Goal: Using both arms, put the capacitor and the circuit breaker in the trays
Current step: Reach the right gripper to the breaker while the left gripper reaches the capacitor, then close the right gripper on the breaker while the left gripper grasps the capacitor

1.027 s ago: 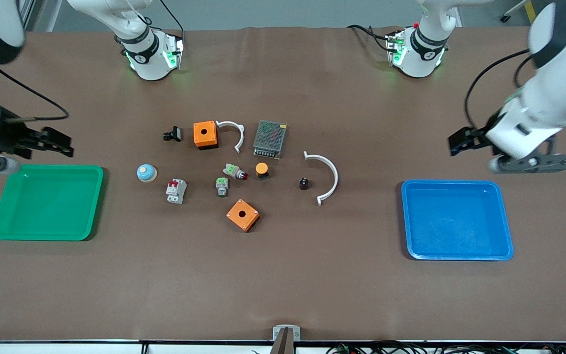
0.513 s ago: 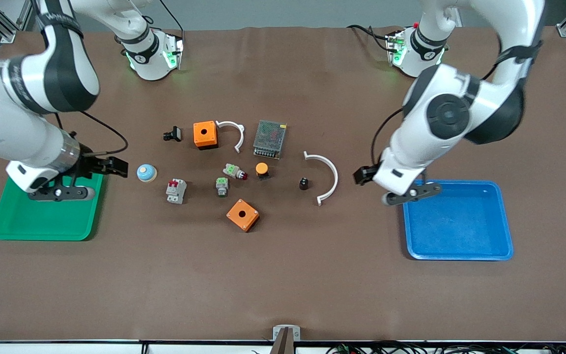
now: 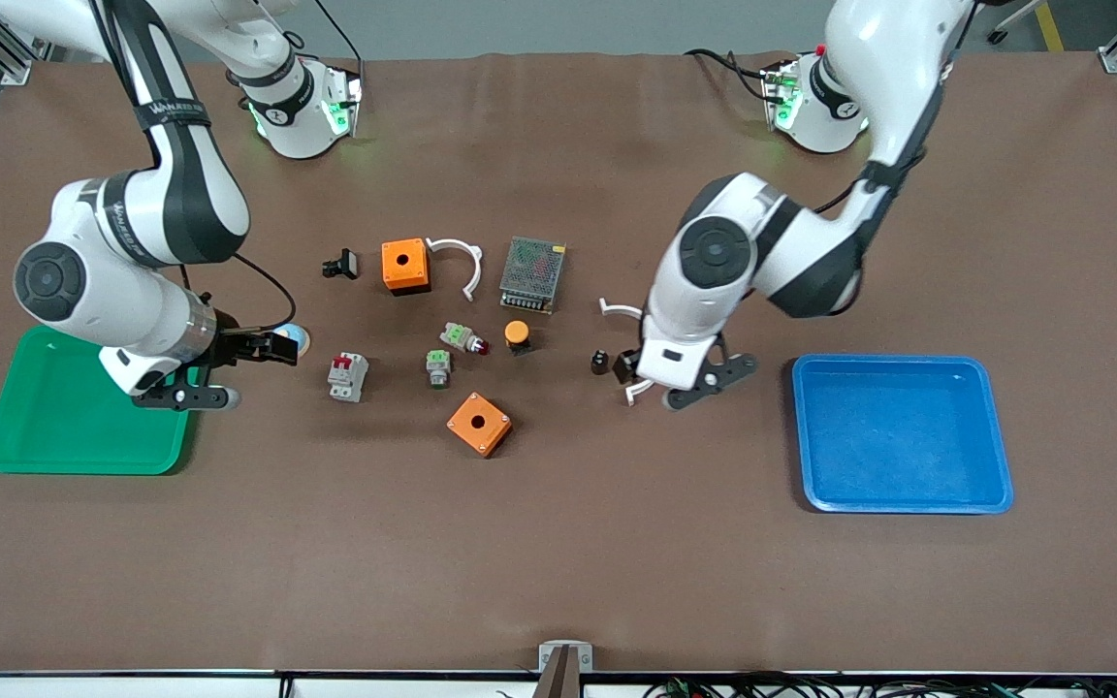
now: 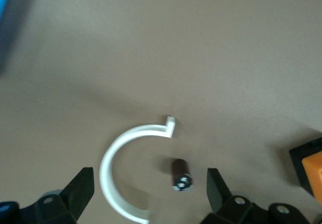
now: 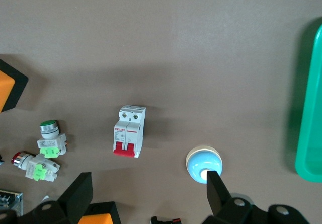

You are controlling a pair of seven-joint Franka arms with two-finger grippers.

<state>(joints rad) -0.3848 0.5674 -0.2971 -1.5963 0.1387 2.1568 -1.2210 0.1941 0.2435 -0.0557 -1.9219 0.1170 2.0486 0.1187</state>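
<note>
The capacitor needs to go in the blue tray, so my left gripper will next grab the capacitor by its dark cylindrical side.
The capacitor, a tiny black cylinder with a silvery end, lies on the table beside a large white arc clip. In the left wrist view the capacitor lies between the open fingers, close to one fingertip. My left gripper is open and empty, well above the arc clip next to the capacitor. The circuit breaker is a grey block with red levers; it also shows in the right wrist view. My right gripper is open and empty over a blue dome button, beside the breaker.
A green tray sits at the right arm's end and a blue tray at the left arm's end. Among the parts are two orange boxes, a mesh power supply, an orange-capped button, green-topped parts and a black clip.
Both arms have swung in from the table's ends. The left gripper moved from the blue tray's edge to the capacitor. The right gripper moved from the green tray to the blue dome.
</note>
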